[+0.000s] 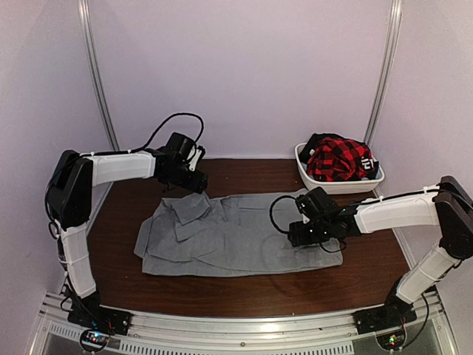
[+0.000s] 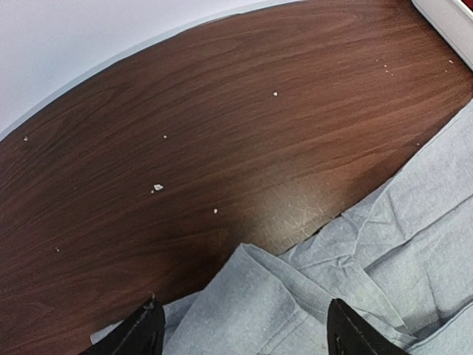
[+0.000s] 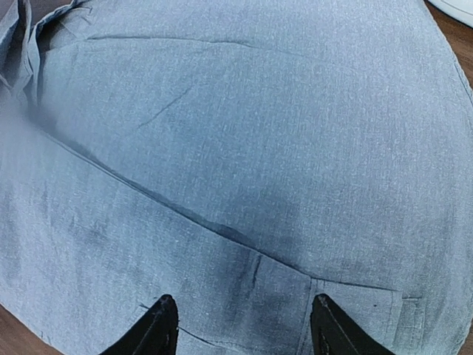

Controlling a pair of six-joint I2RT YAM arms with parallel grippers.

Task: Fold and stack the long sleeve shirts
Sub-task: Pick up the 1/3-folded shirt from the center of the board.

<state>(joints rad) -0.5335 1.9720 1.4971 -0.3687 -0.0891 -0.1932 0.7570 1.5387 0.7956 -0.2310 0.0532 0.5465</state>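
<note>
The long sleeve shirt (image 1: 244, 237) needs its sleeve folded toward the shirt's near edge. My left gripper will grab the shirt by the folded sleeve end at the shirt's far edge (image 1: 196, 201) for that.
A light-grey long sleeve shirt (image 1: 244, 237) lies spread across the middle of the brown table, with a sleeve folded in over its far-left part (image 1: 188, 211). My left gripper (image 1: 194, 181) hovers at the shirt's far-left edge. In the left wrist view the left gripper (image 2: 244, 334) is open, its fingers (image 2: 140, 331) wide apart over the folded sleeve end (image 2: 251, 296) and pinching nothing. My right gripper (image 1: 299, 233) sits low over the shirt's right part. In the right wrist view it (image 3: 244, 322) is open above flat cloth and a seam (image 3: 222, 229).
A white basket (image 1: 325, 186) stands at the back right and holds a red-and-black plaid garment (image 1: 336, 159); its corner shows in the left wrist view (image 2: 452, 18). Bare wood (image 2: 185, 148) with small crumbs lies beyond the shirt's far edge. White walls enclose the table.
</note>
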